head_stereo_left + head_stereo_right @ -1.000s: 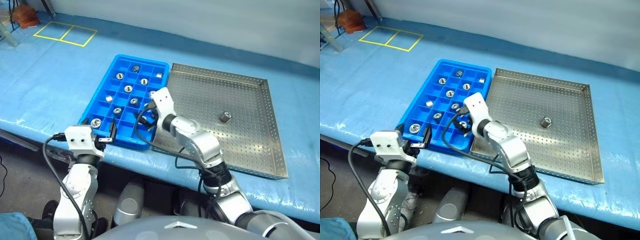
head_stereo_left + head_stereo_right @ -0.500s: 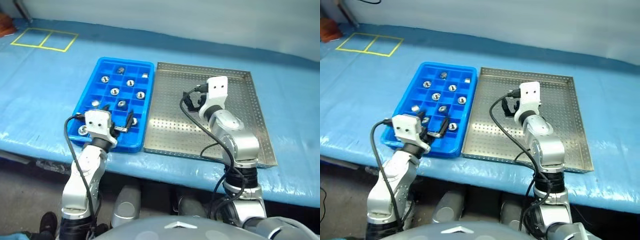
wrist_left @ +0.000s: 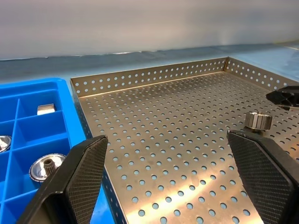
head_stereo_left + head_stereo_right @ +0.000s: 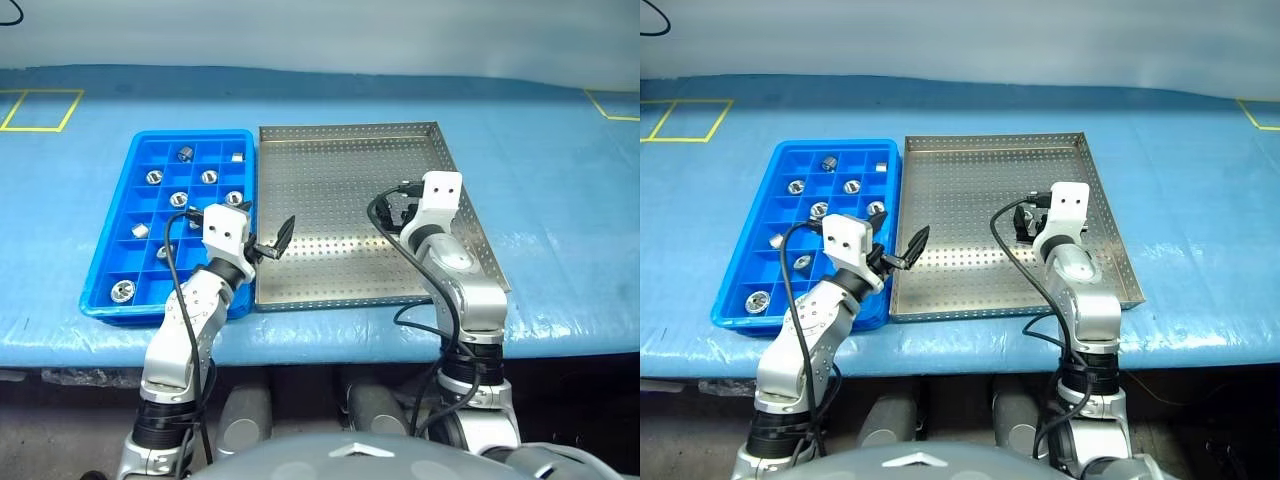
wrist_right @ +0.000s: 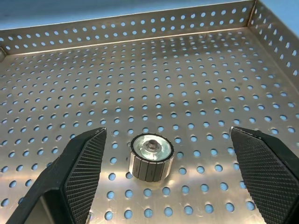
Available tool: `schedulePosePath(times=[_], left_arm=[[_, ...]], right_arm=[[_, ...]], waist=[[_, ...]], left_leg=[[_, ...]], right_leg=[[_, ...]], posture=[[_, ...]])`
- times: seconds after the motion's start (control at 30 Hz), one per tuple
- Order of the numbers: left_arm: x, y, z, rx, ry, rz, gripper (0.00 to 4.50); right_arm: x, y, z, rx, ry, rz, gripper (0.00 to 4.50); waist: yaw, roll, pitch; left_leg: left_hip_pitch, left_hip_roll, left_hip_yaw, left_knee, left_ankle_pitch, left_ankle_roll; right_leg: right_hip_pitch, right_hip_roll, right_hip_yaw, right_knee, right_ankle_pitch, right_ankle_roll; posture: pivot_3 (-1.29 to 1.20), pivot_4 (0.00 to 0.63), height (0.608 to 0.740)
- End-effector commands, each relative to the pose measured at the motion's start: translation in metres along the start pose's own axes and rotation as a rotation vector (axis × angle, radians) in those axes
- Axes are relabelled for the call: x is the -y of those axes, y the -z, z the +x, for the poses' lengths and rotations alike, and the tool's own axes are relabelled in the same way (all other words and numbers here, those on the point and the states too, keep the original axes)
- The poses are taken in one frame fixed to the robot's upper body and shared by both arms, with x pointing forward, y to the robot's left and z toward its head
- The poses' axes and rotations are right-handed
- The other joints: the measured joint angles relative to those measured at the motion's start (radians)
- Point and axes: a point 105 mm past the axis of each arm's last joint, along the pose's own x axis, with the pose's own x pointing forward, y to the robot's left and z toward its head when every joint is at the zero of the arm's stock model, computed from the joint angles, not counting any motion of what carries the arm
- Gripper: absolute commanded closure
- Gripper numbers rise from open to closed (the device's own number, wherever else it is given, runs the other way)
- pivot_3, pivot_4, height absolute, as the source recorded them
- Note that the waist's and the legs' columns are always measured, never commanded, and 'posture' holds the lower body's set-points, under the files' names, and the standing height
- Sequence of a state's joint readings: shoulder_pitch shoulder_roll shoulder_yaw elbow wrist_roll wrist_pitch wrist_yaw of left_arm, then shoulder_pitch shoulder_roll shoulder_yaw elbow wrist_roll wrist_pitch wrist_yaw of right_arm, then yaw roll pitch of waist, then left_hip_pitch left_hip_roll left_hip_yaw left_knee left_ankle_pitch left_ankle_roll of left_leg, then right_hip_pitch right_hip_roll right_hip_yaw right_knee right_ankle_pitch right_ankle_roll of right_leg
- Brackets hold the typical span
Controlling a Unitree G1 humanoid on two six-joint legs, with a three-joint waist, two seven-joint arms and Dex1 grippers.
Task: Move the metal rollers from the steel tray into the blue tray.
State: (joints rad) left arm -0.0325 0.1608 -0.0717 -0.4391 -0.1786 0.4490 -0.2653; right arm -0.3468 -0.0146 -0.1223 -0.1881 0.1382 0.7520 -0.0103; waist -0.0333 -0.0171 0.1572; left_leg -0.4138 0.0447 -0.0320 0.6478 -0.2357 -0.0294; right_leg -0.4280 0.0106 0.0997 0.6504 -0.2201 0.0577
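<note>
My right gripper's open fingers are still above the metal roller on the steel tray's perforated bottom, so it lowers next and only then closes on the roller.
One metal roller (image 5: 150, 161) stands on end on the perforated floor of the steel tray (image 4: 330, 190), just in front of my right gripper (image 5: 168, 140) and in line with the gap between its open fingers, untouched. From the left wrist the same roller (image 3: 258, 120) shows on the tray's right side. My left gripper (image 4: 272, 240) is open and empty, over the near edge where the steel tray meets the blue tray (image 4: 190, 133). Several rollers (image 4: 208, 177) lie in the blue tray's cells.
Both trays lie side by side on a blue-covered table (image 4: 560, 200). Yellow tape marks (image 4: 35, 108) sit at the far left and far right. The steel tray's low rim (image 5: 140, 30) rises behind the roller.
The view has swung to the right. My right gripper went from over the blue tray across to the roller in the steel tray. The left gripper shifted right to the trays' shared edge.
</note>
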Motion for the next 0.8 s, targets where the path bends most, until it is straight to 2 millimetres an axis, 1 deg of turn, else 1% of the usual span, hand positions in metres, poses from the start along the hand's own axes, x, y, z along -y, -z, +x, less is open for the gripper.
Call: schedulePosePath(times=[0.03,0.13,0.27,0.43,0.53,0.57,0.6,0.73,0.77,0.8], left_arm=[[0.002,-0.010,-0.002,0.043,0.009,0.001,0.00],[0.001,-0.009,-0.003,0.043,-0.002,0.001,0.00],[-0.001,-0.009,-0.004,0.049,-0.017,-0.002,0.00],[-0.001,-0.009,-0.004,0.053,-0.023,-0.006,0.00],[-0.001,-0.009,-0.004,0.056,-0.022,-0.009,0.00],[0.000,-0.009,-0.003,0.058,-0.023,-0.010,0.00],[0.000,-0.009,-0.003,0.059,-0.023,-0.011,0.00],[-0.001,-0.008,-0.004,0.061,-0.030,-0.014,0.00],[-0.001,-0.008,-0.004,0.062,-0.031,-0.015,0.00],[-0.001,-0.008,-0.004,0.063,-0.034,-0.016,0.00]], right_arm=[[-0.004,-0.012,0.005,0.053,-0.018,0.017,0.03],[-0.006,-0.006,0.013,0.029,-0.026,0.020,0.03],[-0.002,0.009,0.022,-0.018,-0.010,0.015,0.03],[0.000,0.021,0.031,-0.041,-0.013,0.002,0.03],[0.001,0.024,0.035,-0.040,-0.010,-0.004,0.59],[0.000,0.023,0.036,-0.033,-0.013,0.000,0.97],[0.000,0.022,0.036,-0.028,-0.015,0.003,1.19],[-0.002,0.020,0.034,-0.013,-0.022,-0.007,2.54],[-0.002,0.019,0.033,-0.008,-0.024,-0.012,2.72],[-0.004,0.016,0.031,0.002,-0.032,-0.016,2.71]], waist=[[-0.001,0.000,0.000],[0.003,0.000,0.000],[0.010,0.000,0.000],[0.013,0.000,0.000],[0.013,0.000,0.000],[0.012,0.000,0.000],[0.013,0.000,0.000],[0.014,0.000,0.000],[0.014,0.000,0.000],[0.015,0.000,0.000]], left_leg=[[0.000,0.000,0.000,0.000,0.000,0.000],[0.000,0.000,0.000,0.000,0.000,0.000],[0.000,0.000,0.000,0.000,0.000,0.000],[0.000,0.000,0.000,0.000,0.000,0.000],[0.000,0.000,0.000,0.000,0.000,0.000],[0.000,0.000,0.000,0.000,0.000,0.000],[0.000,0.000,0.000,0.000,0.000,0.000],[0.000,0.000,0.000,0.000,0.000,0.000],[0.000,0.000,0.000,0.000,0.000,0.000],[0.000,-0.001,0.000,0.000,0.000,0.000]], right_leg=[[0.000,0.000,0.000,0.000,0.000,0.000],[0.000,0.000,0.000,0.000,0.000,0.000],[0.000,0.000,0.000,0.000,0.001,0.000],[0.000,0.000,0.000,0.000,0.001,0.000],[0.000,0.000,0.001,0.000,0.001,0.000],[0.000,0.000,0.001,0.000,0.001,0.000],[0.000,0.000,0.001,0.000,0.001,0.000],[0.000,0.000,0.001,0.001,0.001,0.000],[0.000,0.000,0.001,0.001,0.001,0.000],[0.000,0.000,0.001,0.001,0.001,0.000]], posture=[[0.04,0.150,0.740],[0.09,0.150,0.740],[0.10,0.150,0.740],[0.10,0.150,0.740],[0.10,0.150,0.740],[0.10,0.150,0.740],[0.10,0.150,0.740],[0.11,0.150,0.740],[0.11,0.150,0.740],[0.11,0.150,0.740]])
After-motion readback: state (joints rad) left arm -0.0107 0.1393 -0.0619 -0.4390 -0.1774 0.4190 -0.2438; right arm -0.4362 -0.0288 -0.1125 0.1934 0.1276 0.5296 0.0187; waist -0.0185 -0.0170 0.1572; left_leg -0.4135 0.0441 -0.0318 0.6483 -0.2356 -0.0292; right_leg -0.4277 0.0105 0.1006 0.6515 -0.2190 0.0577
